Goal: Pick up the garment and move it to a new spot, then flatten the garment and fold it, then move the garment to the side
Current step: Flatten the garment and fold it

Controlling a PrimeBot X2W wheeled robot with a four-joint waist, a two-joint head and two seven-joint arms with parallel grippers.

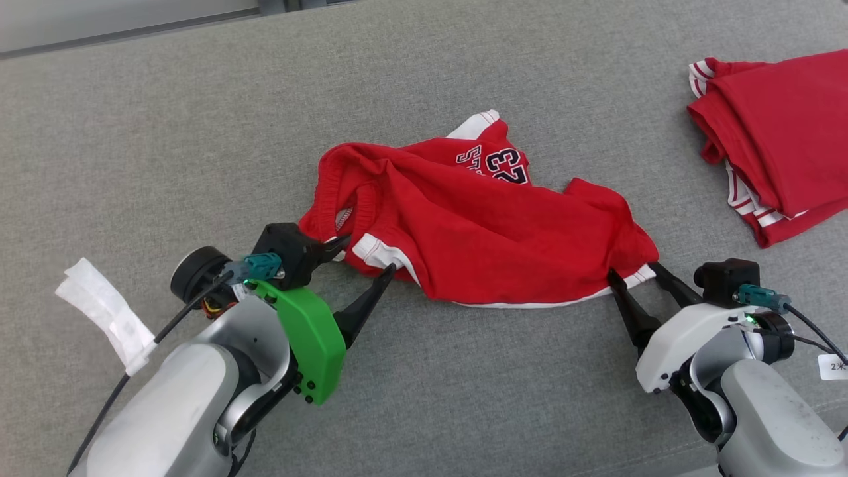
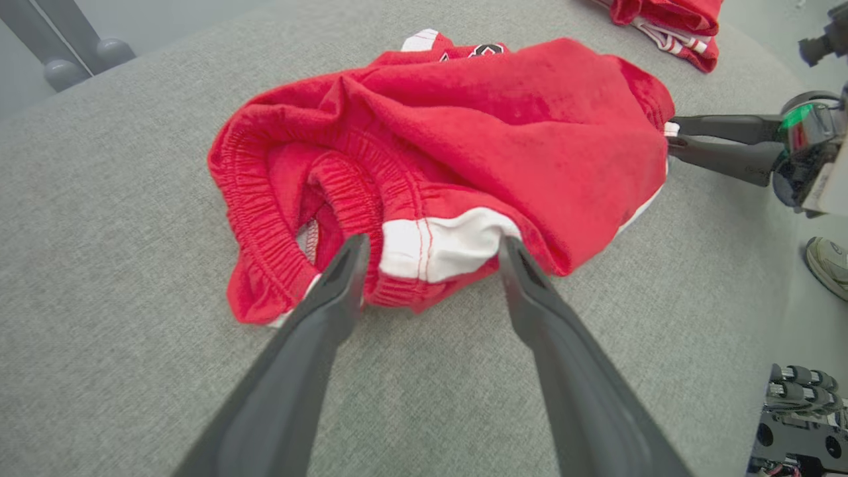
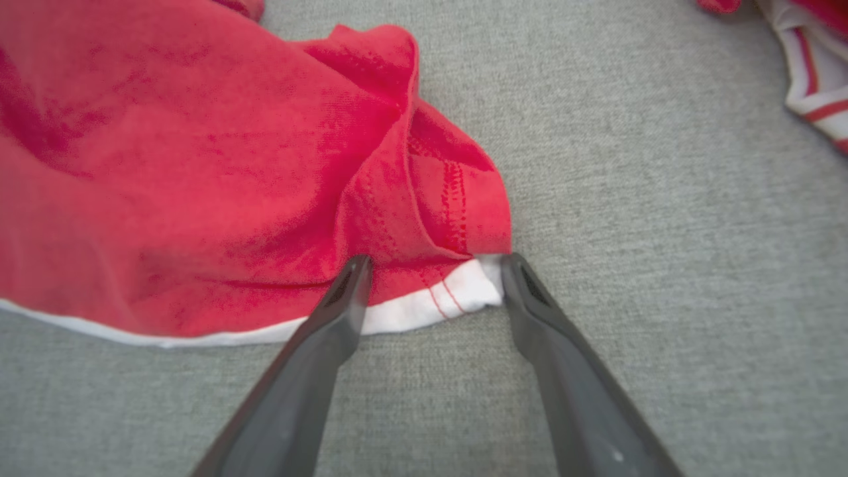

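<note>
I need to grab the leg by its white-hemmed corner [image 1: 640, 275] next with my right gripper, so I can flatten the crumpled red shorts [image 1: 493, 230].
The garment [image 1: 477, 232] is a pair of red shorts with white trim and a "23" print, lying crumpled in the middle of the grey cloth surface [image 1: 199, 132]. My left gripper [image 1: 368, 255] is open at its near-left edge. In the left wrist view the gripper [image 2: 432, 245] straddles a white band of the garment [image 2: 503, 119] beside the elastic waistband. My right gripper [image 1: 631, 270] is open at the near-right corner. In the right wrist view the gripper [image 3: 435, 262] stands to either side of the white-hemmed corner of the garment [image 3: 165, 165].
A second red garment [image 1: 775, 132] with white stripes lies folded at the far right. A white tag [image 1: 106, 311] hangs off my left arm. In the left wrist view a shoe [image 2: 828, 265] shows past the surface's right edge, and grey legs [image 2: 66, 46] stand beyond the far edge.
</note>
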